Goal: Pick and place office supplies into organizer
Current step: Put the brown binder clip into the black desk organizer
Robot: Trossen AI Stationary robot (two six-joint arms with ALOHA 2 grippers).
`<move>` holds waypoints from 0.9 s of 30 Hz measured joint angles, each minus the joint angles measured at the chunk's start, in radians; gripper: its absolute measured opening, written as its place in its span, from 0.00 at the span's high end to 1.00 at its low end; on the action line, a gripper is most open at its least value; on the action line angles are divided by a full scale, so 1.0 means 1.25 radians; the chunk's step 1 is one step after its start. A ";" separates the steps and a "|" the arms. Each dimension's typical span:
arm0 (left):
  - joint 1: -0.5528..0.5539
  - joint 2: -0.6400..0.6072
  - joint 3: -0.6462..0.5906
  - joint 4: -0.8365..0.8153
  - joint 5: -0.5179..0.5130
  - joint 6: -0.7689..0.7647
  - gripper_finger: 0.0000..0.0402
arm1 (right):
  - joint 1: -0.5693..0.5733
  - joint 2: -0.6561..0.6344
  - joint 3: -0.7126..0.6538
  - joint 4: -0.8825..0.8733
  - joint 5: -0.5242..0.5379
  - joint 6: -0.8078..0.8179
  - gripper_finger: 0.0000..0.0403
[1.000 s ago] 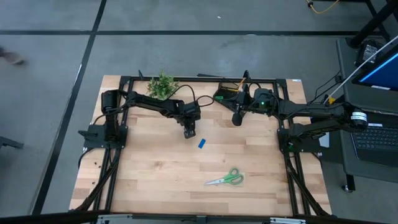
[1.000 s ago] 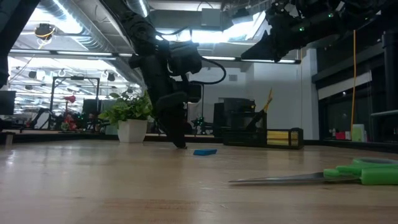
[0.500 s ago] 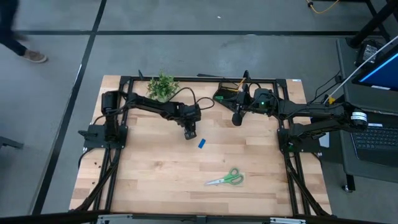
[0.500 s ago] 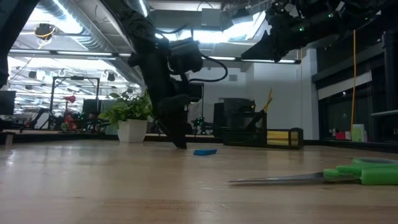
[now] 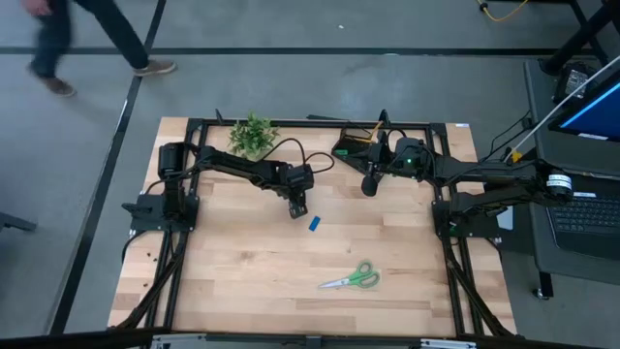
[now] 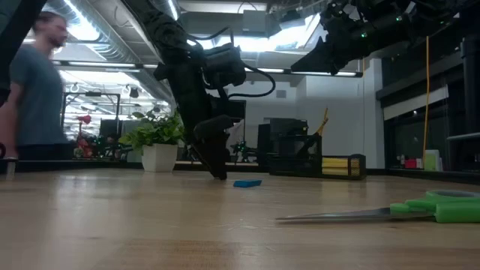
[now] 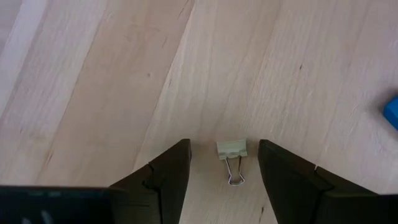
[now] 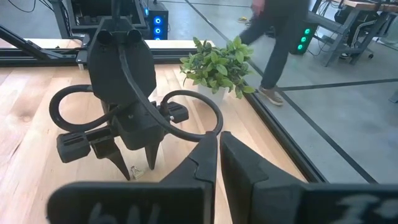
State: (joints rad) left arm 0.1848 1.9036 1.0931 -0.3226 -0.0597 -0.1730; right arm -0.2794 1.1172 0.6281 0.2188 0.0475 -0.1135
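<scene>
The left gripper's fingers reach down on both sides of the pale green binder clip [image 7: 231, 149] in the left wrist view, so that gripper needs to close on it.
My left gripper [image 7: 224, 144] is open, pointing down at the table, one finger on either side of a small pale green binder clip [image 7: 231, 149] that lies flat on the wood without touching either finger. In the high view this gripper [image 5: 296, 206] is just up-left of the blue eraser [image 5: 314, 224]. The green-handled scissors [image 5: 353, 279] lie nearer the near edge. The black organizer [image 5: 355, 147] stands at the far edge with a pencil [image 5: 376, 131] upright in it. My right gripper [image 5: 369, 185] is shut and raised beside the organizer.
A potted plant [image 5: 253, 133] stands at the far edge, left of the organizer. The blue eraser [image 6: 247, 182] lies just right of my left gripper [image 6: 217, 171]. A yellow pad [image 6: 339, 166] shows by the organizer [image 6: 296, 154]. A person [image 5: 92, 29] walks on the floor beyond the far-left corner.
My left arm's wrist has shifted slightly sideways while its fingertips have stayed down at the table around the clip. A person has walked into view beyond the table's far left side.
</scene>
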 joint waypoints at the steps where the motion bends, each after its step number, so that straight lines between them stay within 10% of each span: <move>1: 0.000 0.001 0.000 0.001 0.000 0.000 0.54 | 0.000 0.000 0.000 0.000 0.000 0.000 0.94; 27: 0.001 0.006 0.002 -0.012 0.006 0.037 0.84 | 0.000 0.000 0.000 -0.006 0.000 0.000 0.94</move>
State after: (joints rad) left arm 0.1856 1.9118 1.0958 -0.3382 -0.0521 -0.1267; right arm -0.2794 1.1172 0.6281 0.2118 0.0476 -0.1131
